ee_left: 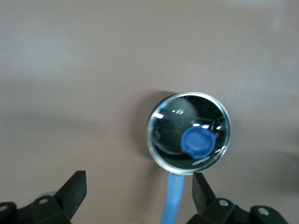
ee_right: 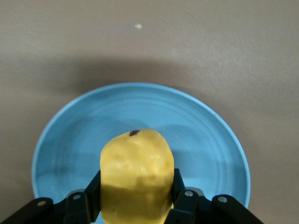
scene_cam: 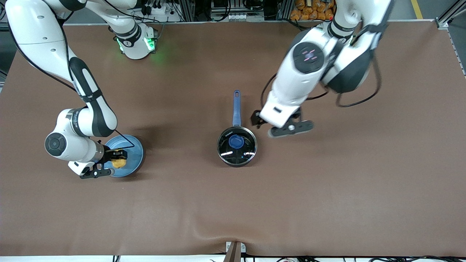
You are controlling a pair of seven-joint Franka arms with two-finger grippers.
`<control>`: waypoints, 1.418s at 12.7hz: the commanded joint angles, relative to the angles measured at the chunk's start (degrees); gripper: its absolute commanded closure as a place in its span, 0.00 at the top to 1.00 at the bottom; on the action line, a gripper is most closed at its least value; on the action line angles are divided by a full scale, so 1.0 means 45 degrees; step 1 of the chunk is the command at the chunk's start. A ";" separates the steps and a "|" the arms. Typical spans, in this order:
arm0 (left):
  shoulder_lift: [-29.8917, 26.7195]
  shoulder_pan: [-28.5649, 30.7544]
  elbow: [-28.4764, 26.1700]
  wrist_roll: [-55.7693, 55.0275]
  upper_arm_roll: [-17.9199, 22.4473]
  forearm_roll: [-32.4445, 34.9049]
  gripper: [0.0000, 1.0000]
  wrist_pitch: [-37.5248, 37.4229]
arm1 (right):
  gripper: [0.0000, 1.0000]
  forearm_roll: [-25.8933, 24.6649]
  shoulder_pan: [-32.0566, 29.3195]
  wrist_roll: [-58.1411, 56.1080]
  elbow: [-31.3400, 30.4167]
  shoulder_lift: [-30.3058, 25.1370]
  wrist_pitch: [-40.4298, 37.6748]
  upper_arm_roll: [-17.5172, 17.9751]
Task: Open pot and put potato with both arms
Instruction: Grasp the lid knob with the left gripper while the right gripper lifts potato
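My left gripper grabs the glass lid by its narrow blue knob (scene_cam: 236, 141) next, since the lid spreads across the whole pot, too wide for the fingers.
The black pot (scene_cam: 237, 145) stands mid-table with its glass lid and blue knob (scene_cam: 236, 141) on, and its blue handle (scene_cam: 236, 107) points toward the robots' bases. My left gripper (scene_cam: 271, 125) hovers open and empty over the table beside the handle, toward the left arm's end. In the left wrist view the pot (ee_left: 189, 133) lies ahead of the open left gripper (ee_left: 138, 182), and the handle (ee_left: 174, 198) runs close by one finger. My right gripper (scene_cam: 118, 160) is shut on the yellow potato (ee_right: 135, 158) at the light-blue plate (scene_cam: 135, 153); the right gripper (ee_right: 136, 186) clamps the potato's sides.
The plate (ee_right: 210, 140) sits toward the right arm's end of the brown table. A cable loops from the left arm over the table (scene_cam: 356, 102). The table's front edge has a small bracket (scene_cam: 235, 251).
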 commanded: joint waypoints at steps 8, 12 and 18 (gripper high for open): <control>0.3404 -0.2025 0.1450 -0.2958 0.0255 0.2645 1.00 0.2019 | 0.14 0.0245 -0.0047 0.2282 -0.0037 -0.1870 -0.1699 0.1834; 0.3737 -0.2259 0.1470 -0.3077 0.0508 0.2725 1.00 0.2861 | 0.14 0.0245 -0.0047 0.4233 -0.0037 -0.2437 -0.2148 0.2946; 0.4206 -0.2553 0.1451 -0.3077 0.1017 0.2725 1.00 0.3624 | 0.14 0.0225 0.0050 0.7496 0.0021 -0.2692 -0.2228 0.4803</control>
